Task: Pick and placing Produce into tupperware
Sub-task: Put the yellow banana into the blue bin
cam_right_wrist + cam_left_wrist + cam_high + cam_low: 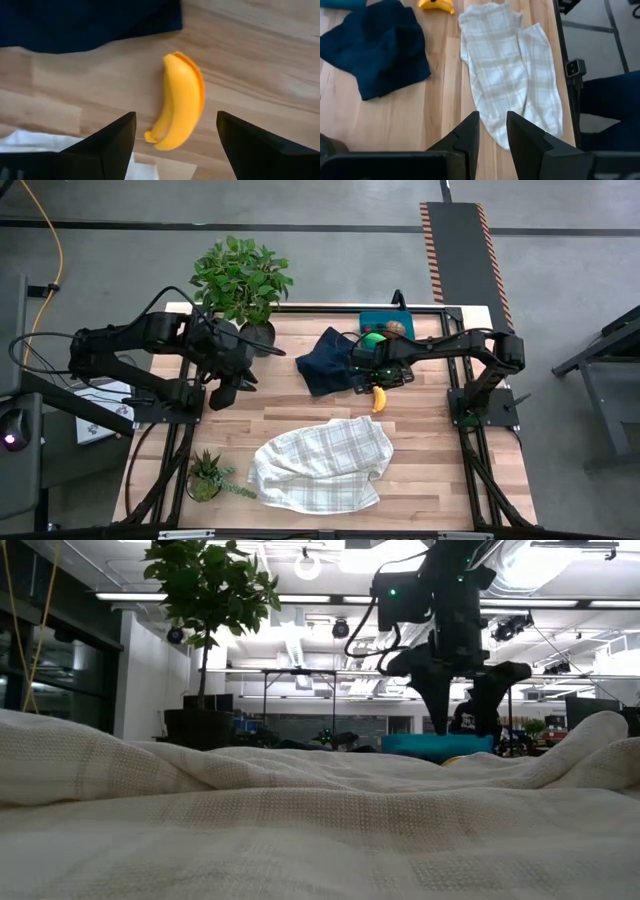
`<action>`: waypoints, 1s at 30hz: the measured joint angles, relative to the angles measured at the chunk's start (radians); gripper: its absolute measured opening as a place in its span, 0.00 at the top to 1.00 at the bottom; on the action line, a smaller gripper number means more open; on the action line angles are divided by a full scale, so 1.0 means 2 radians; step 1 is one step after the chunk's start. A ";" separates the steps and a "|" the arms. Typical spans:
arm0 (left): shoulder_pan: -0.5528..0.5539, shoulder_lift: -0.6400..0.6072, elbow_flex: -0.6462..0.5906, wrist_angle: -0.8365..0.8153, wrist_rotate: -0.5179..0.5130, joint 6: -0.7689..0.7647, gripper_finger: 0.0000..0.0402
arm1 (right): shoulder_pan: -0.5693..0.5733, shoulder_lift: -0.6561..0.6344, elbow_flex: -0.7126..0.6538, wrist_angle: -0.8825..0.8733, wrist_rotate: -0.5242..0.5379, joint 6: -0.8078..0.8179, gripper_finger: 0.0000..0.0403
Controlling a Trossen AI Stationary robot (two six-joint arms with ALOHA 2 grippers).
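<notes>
The yellow banana should go into the teal tupperware point(385, 323), so my right gripper should next grab the banana by its curved middle point(379, 399).
The yellow banana point(182, 102) lies on its side on the wooden table, just past the plaid cloth's far edge. My right gripper point(175, 130) hangs open over it, pointing down, one finger on each side and clear of it; in the high view the right gripper point(378, 377) is just beyond the banana point(378, 400). The teal tupperware point(385, 323) stands at the far edge with a green piece point(373, 338) and a brown piece point(397, 330) in it. My left gripper point(492, 130) hovers at the table's left, slightly open and empty.
A dark navy cloth point(325, 360) lies crumpled left of the banana and tupperware. A plaid cloth point(320, 465) is spread at the near middle. A tall potted plant point(240, 280) stands at the far left and a small one point(207, 477) at the near left.
</notes>
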 joint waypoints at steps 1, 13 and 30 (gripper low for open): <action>0.000 0.000 0.000 -0.002 0.000 0.001 0.79 | -0.001 0.000 0.000 -0.006 0.001 0.002 0.33; 0.000 -0.002 0.000 -0.009 0.002 0.009 0.79 | -0.003 0.000 -0.060 0.051 -0.020 0.045 0.33; 0.000 -0.005 0.000 -0.009 -0.003 0.022 0.79 | -0.004 0.000 -0.097 0.086 -0.043 0.064 0.36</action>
